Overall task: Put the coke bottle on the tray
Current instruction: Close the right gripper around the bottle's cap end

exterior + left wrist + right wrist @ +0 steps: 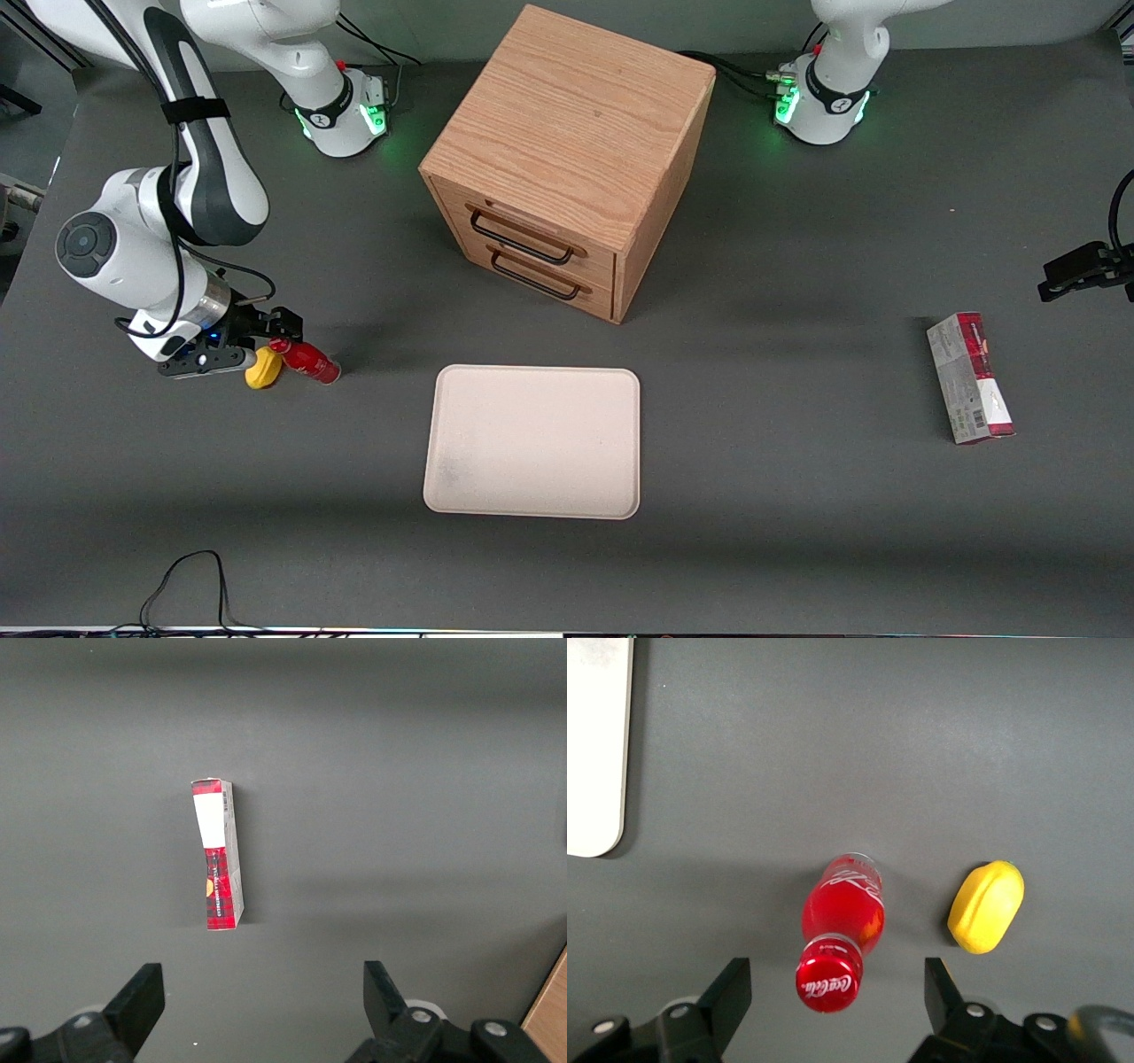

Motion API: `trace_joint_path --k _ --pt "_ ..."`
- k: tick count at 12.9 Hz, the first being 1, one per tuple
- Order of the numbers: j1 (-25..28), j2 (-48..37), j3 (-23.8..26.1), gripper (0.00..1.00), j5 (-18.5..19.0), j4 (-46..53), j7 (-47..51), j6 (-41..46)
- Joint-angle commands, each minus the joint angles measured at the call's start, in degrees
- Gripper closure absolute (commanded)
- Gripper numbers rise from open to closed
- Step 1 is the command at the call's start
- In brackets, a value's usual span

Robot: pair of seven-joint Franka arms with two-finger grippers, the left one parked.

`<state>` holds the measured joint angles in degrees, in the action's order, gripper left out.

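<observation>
Next, my right gripper should grip the coke bottle by its red cap [280,346] to place the bottle on the tray [532,441].
The coke bottle [312,361] is small and all red, on the dark table near the working arm's end, apart from the tray. In the right wrist view the coke bottle [840,917] points its red cap at the camera. My right gripper [276,335] is over the bottle's cap end. In the right wrist view the gripper [834,983] is open, one finger on each side of the cap, with a gap on both sides. The tray [532,441] is cream-white and lies flat, nearer the front camera than the cabinet. One corner of the tray [594,744] shows in the right wrist view.
A yellow lemon-like lump [263,369] lies right beside the bottle, also seen in the right wrist view [986,906]. A wooden drawer cabinet [567,151] stands mid-table. A red-and-white carton [970,377] lies toward the parked arm's end, also in the left wrist view [220,855].
</observation>
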<state>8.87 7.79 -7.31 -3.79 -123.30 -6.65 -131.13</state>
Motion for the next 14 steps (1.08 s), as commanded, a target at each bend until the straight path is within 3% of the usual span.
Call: trace_joint_path --k 1,4,10,14 --pt "0.54 0.65 -0.42 0.51 -0.6 1.04 -0.03 0.0" --pt "0.63 0.65 -0.42 0.97 -0.6 1.04 -0.03 0.09" --pt "0.63 -0.22 -0.42 1.0 -0.6 1.39 0.14 2.01" --pt "0.1 0.12 -0.69 1.0 -0.52 17.52 0.23 24.46"
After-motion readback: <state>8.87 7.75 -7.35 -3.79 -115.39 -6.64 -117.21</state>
